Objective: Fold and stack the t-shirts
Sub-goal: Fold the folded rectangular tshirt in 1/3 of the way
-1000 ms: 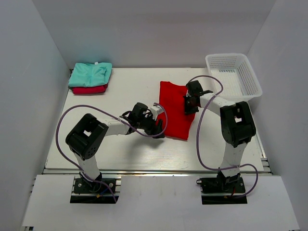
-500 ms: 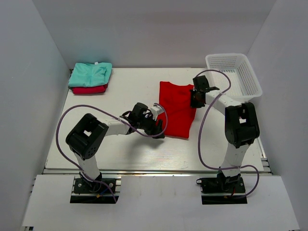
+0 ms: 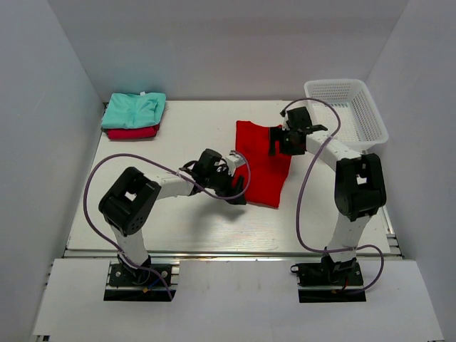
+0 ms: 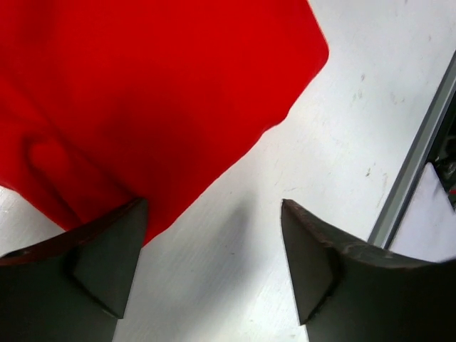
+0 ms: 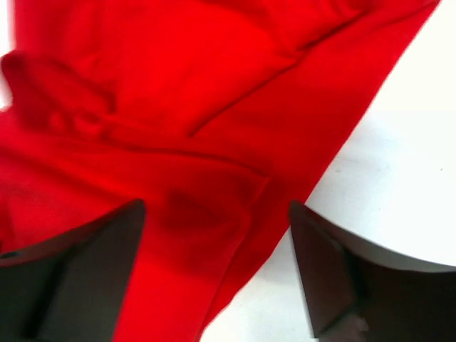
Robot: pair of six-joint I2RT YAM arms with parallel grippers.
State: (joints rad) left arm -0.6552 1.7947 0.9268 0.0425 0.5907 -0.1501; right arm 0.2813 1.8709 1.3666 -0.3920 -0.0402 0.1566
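Observation:
My left gripper next needs to grab the t-shirt's near left corner, so that both near corners can be held for folding the bright red t-shirt (image 3: 260, 165) over.
The bright red t-shirt (image 3: 260, 165) lies folded in the middle of the table. My left gripper (image 3: 239, 188) hovers open at its near left corner. In the left wrist view the red t-shirt (image 4: 142, 92) reaches the left finger (image 4: 107, 263), and only bare table shows across the left gripper (image 4: 214, 249). My right gripper (image 3: 279, 141) stands open over the shirt's far right edge. The right wrist view has the rumpled red t-shirt (image 5: 164, 142) under the right gripper (image 5: 214, 263), held by nothing. A mint t-shirt (image 3: 135, 108) rests folded on a crimson-pink t-shirt (image 3: 132, 132) at the far left.
A white mesh basket (image 3: 370, 114) stands at the far right corner, close behind the right arm. White walls close in the table on three sides. A metal rail (image 4: 413, 164) runs along the table's near edge.
The right gripper has opened and let go of the red t-shirt after carrying its edge toward the far right. The left gripper has opened a little wider, staying by the near left corner.

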